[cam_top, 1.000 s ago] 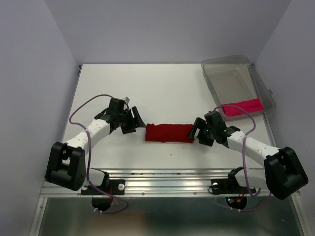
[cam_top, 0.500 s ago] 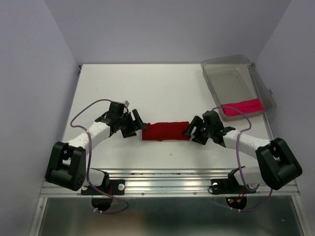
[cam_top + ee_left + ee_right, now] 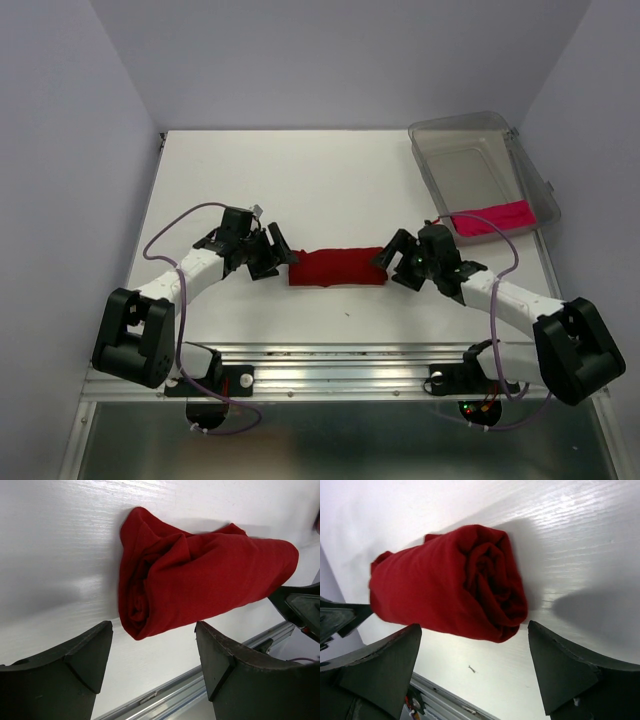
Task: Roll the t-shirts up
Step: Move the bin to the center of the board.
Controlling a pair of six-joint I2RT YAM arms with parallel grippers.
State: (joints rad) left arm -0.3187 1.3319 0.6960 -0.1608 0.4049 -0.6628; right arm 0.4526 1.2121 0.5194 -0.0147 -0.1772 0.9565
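Observation:
My left gripper needs to move toward its spiral end (image 3: 295, 270) (image 3: 138, 600) before it closes on the rolled t-shirt. The fingers are around tabletop short of that end of the t-shirt.
The dark red t-shirt (image 3: 337, 268) lies rolled into a tight horizontal tube on the white table, near its front edge. My left gripper (image 3: 280, 255) is open at the roll's left end, whose spiral shows in the left wrist view (image 3: 165, 590). My right gripper (image 3: 390, 258) is open at the roll's right end, whose spiral shows in the right wrist view (image 3: 470, 585). Neither gripper holds the cloth. The magenta-pink t-shirt (image 3: 492, 218) lies folded, inside the clear bin at its near end.
A clear plastic bin (image 3: 480, 150) stands at the table's back right. The table's metal front rail (image 3: 340, 355) runs just below the roll. Purple cables loop off both arms.
The roll has shifted slightly left and up. My left gripper dropped closer to its left end; my right gripper moved up and left along its right end.

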